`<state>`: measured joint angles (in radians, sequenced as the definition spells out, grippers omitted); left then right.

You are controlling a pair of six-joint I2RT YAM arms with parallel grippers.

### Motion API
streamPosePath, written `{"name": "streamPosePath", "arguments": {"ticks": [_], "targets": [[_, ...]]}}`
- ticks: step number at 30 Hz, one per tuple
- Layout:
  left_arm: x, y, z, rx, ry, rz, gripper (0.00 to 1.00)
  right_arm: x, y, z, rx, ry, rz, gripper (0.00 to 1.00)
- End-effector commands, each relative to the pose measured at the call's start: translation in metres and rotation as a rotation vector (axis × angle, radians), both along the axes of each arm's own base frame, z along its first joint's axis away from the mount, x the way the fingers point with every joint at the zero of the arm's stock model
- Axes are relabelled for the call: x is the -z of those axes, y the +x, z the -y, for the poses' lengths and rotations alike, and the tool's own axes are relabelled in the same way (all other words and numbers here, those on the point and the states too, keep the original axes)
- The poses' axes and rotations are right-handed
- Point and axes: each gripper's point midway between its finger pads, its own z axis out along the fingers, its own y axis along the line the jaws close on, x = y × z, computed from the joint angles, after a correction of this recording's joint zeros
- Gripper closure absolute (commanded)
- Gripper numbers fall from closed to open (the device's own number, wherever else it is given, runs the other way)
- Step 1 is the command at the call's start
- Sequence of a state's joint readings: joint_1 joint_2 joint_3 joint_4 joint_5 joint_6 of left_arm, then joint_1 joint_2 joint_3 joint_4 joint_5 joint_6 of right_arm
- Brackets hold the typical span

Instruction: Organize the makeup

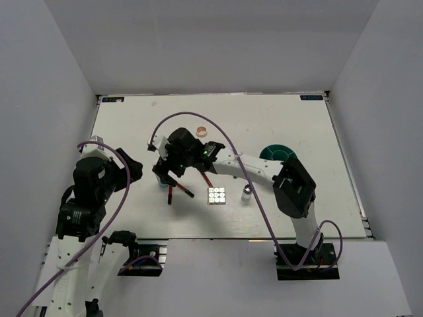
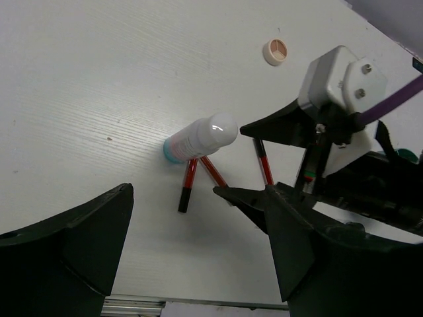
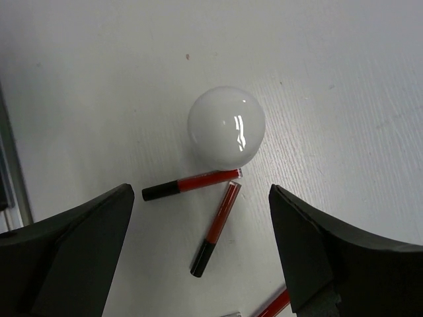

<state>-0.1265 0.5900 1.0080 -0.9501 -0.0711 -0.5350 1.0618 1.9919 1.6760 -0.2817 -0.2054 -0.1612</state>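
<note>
My right gripper grabs the white bottle by its round top [image 3: 227,127] next, leaving the bottle's base free to stand in the teal tub.
A white bottle [image 1: 160,183] stands upright on the table, its round top showing in the right wrist view [image 3: 226,125] and its side in the left wrist view [image 2: 198,137]. My right gripper [image 1: 169,176] hangs open just above it, empty [image 3: 201,264]. Three red-and-black lip glosses lie beside the bottle: two by its base [image 3: 192,183] [image 3: 216,228] and one [image 1: 206,178] further right. The square white palette [image 1: 216,195], the silver-capped vial [image 1: 246,193] and the peach compact [image 1: 202,131] lie apart. My left gripper [image 1: 135,170] is open and empty, left of the bottle [image 2: 198,271]. No black tube shows.
A teal round tub [image 1: 277,153] sits at the right, partly behind the right arm. The right arm stretches across the middle of the white table [image 1: 132,132]. A purple cable arcs over it. Grey walls close in the table's sides.
</note>
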Motion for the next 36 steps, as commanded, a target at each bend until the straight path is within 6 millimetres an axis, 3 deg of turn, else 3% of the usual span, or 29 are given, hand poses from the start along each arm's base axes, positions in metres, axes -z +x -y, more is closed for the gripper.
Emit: {"name": "streamPosePath", "arguments": {"ticks": [1, 15, 25, 28, 29, 31, 36], "targets": [[0.003, 0.001, 0.000, 0.001, 0.004, -0.011, 0.10, -0.015, 0.022, -0.014, 0.079, 0.029, 0.103, 0.11], [0.001, 0.003, 0.001, 0.010, 0.012, -0.029, 0.10, 0.000, 0.025, -0.049, 0.049, 0.067, 0.073, 0.11], [0.001, -0.003, 0.000, 0.001, 0.005, -0.029, 0.10, 0.001, 0.020, -0.053, -0.006, 0.093, 0.057, 0.43], [-0.002, -0.003, -0.002, -0.003, 0.012, -0.029, 0.10, -0.002, 0.020, -0.054, -0.014, 0.104, 0.062, 0.67], [-0.003, -0.003, -0.002, -0.004, 0.013, -0.025, 0.10, -0.004, 0.020, -0.055, -0.018, 0.109, 0.068, 0.85], [-0.006, -0.005, -0.001, 0.000, 0.009, -0.015, 0.10, -0.010, 0.023, -0.054, -0.010, 0.116, 0.079, 1.00], [-0.019, -0.006, 0.018, 0.101, -0.046, 0.066, 0.12, -0.060, 0.038, -0.044, 0.008, 0.197, 0.139, 1.00]]}}
